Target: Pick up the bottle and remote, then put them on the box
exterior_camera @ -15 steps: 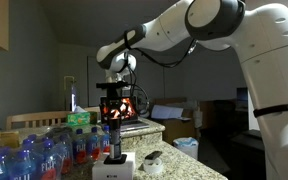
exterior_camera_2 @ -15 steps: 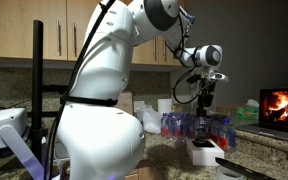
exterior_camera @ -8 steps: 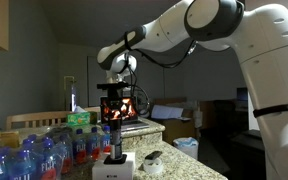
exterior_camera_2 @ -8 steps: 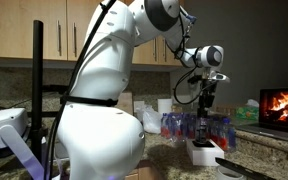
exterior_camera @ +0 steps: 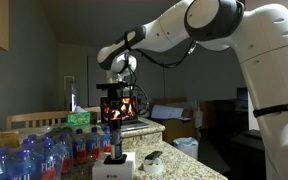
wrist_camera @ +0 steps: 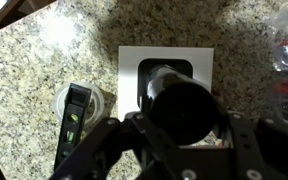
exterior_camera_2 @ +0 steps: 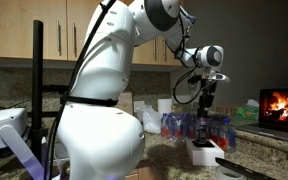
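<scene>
My gripper is ready to open now, because the bottom of the bottle meets the top of the white box, well inside the box's edges, and the bottle would stay upright if I let go now.
The slim dark bottle (exterior_camera: pixel 113 140) stands upright over the low white box (exterior_camera: pixel 114 167), its base at or just above the box top. My gripper (exterior_camera: pixel 112 112) comes down from above and is shut on the bottle's upper part. In the wrist view the bottle (wrist_camera: pixel 180 98) fills the space between the fingers of the gripper (wrist_camera: pixel 180 128), with the white box (wrist_camera: pixel 134 62) straight below. The dark spirit level (wrist_camera: pixel 75 122) lies on the granite counter left of the box, resting on a pale round object. In an exterior view the spirit level (exterior_camera: pixel 154 157) sits just beside the box.
Several clear water bottles (exterior_camera: pixel 44 152) with blue and red labels stand close beside the box. A screen showing a fire (exterior_camera: pixel 124 105) is behind. The granite counter (wrist_camera: pixel 54 50) ends near the spirit level. In an exterior view the box (exterior_camera_2: pixel 206 152) lies in front of the water bottles (exterior_camera_2: pixel 189 126).
</scene>
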You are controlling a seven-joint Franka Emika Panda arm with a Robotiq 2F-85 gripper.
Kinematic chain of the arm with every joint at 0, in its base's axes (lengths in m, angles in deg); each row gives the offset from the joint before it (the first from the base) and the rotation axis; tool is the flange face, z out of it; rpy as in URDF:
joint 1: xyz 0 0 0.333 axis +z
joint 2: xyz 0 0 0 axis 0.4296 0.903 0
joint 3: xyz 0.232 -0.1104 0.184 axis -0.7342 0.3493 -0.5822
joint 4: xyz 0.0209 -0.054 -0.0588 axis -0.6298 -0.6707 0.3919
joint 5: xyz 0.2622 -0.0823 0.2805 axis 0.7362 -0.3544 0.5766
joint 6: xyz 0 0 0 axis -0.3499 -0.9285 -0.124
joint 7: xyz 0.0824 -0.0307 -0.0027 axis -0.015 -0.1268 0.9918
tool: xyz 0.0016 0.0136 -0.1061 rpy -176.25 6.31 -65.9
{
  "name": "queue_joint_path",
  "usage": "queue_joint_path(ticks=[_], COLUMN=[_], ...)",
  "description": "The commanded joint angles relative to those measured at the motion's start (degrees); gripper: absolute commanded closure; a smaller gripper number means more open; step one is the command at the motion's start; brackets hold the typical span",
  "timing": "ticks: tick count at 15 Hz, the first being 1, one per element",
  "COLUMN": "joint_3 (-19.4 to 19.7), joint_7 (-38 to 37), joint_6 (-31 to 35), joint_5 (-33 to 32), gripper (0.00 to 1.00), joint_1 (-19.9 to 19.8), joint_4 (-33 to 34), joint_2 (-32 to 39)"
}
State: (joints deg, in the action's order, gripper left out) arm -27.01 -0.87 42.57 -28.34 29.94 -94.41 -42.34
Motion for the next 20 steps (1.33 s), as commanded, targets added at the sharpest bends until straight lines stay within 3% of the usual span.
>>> queue_joint_path(ticks=[1, 15, 16, 17, 18, 20], joint_3=[-0.4, -0.4, -0.4, -0.4, -0.4, -0.4], joint_7=[-2.0, -4.2, -4.2, -4.2, -4.2, -4.2], joint_6=[0.4, -0.6, -0.6, -0.5, -0.5, -0.4], joint_5=[1.1, 0.8, 0.8, 0.8, 0.8, 0.8], gripper=[0.69, 0.69, 0.64, 0.34, 0.17, 0.05], joint_1=[-0.5, -0.5, -0.5, -0.5, -0.5, -0.5], joint_4=[-0.8, -0.3, -0.3, -0.3, -0.4, -0.4], joint_2=[-1.0, -0.8, -0.8, -0.9, -0.9, -1.0])
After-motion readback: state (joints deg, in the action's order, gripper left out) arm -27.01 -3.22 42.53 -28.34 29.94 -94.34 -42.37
